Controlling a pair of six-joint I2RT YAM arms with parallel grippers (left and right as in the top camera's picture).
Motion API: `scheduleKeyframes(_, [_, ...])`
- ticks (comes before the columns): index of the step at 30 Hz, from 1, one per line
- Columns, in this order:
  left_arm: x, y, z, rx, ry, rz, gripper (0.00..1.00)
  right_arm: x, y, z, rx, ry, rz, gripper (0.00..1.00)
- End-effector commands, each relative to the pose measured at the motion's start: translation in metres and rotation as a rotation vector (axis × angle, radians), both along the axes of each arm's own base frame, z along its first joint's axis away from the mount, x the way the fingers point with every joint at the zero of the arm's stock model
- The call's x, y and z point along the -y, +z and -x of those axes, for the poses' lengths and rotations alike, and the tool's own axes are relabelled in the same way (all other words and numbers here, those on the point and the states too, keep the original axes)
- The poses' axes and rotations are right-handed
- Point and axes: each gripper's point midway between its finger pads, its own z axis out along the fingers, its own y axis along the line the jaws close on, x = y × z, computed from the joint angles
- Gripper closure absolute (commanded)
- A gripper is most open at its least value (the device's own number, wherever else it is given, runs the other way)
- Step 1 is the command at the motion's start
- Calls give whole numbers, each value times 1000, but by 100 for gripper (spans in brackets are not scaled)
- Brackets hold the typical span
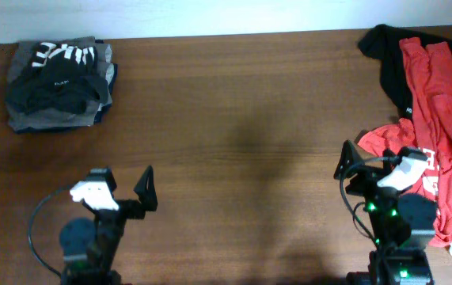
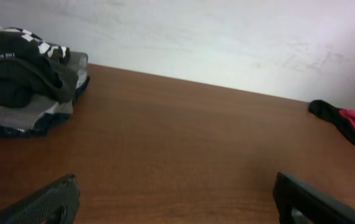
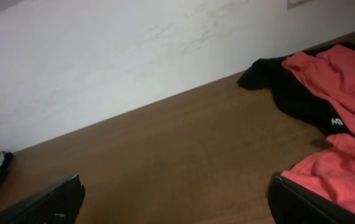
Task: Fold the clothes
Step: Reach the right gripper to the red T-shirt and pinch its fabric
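Note:
My right gripper grabs the red garment point(image 1: 439, 119) by its near edge facing the bare wood next, to draw the garment out for folding.
A stack of folded dark and grey clothes point(image 1: 59, 83) sits at the far left of the table; it also shows in the left wrist view point(image 2: 22, 78). A heap of unfolded clothes lies at the right: a red garment point(image 1: 439, 119) over a black one point(image 1: 389, 59), also in the right wrist view point(image 3: 339, 81). My left gripper point(image 1: 123, 186) is open and empty above bare wood near the front left. My right gripper point(image 1: 380, 162) is open and empty at the front right, its right finger beside the red garment's edge point(image 3: 326, 180).
The brown wooden table point(image 1: 233, 134) runs to a white wall point(image 3: 102, 68) at the back. Bare wood lies between the folded stack and the unfolded heap.

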Motion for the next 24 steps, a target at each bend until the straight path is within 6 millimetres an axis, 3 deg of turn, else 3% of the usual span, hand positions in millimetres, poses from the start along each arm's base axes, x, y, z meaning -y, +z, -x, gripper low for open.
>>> scheduleKeyframes(1, [4, 14, -13, -32, -30, 9, 1, 2, 18, -7, -7, -4, -9, 1])
scheduleKeyframes(11, [25, 36, -84, -311, -177, 65, 1, 3, 41, -17, -195, 25, 81, 1])
scheduleKeyframes(18, [72, 60, -147, -374, -369, -88, 1, 6, 60, -35, -341, 45, 117, 1])
scheduleKeyframes(21, [91, 63, -169, -393, -368, -156, 1, 18, 56, -45, -422, 17, 100, 1])
scheduleKeyframes(22, [103, 58, -182, -414, -361, -223, 1, 33, 50, -52, -472, -20, 84, 2])
scheduleKeyframes(24, [117, 49, -189, -442, -379, -276, 1, 49, 39, -59, -512, -41, 74, 1])
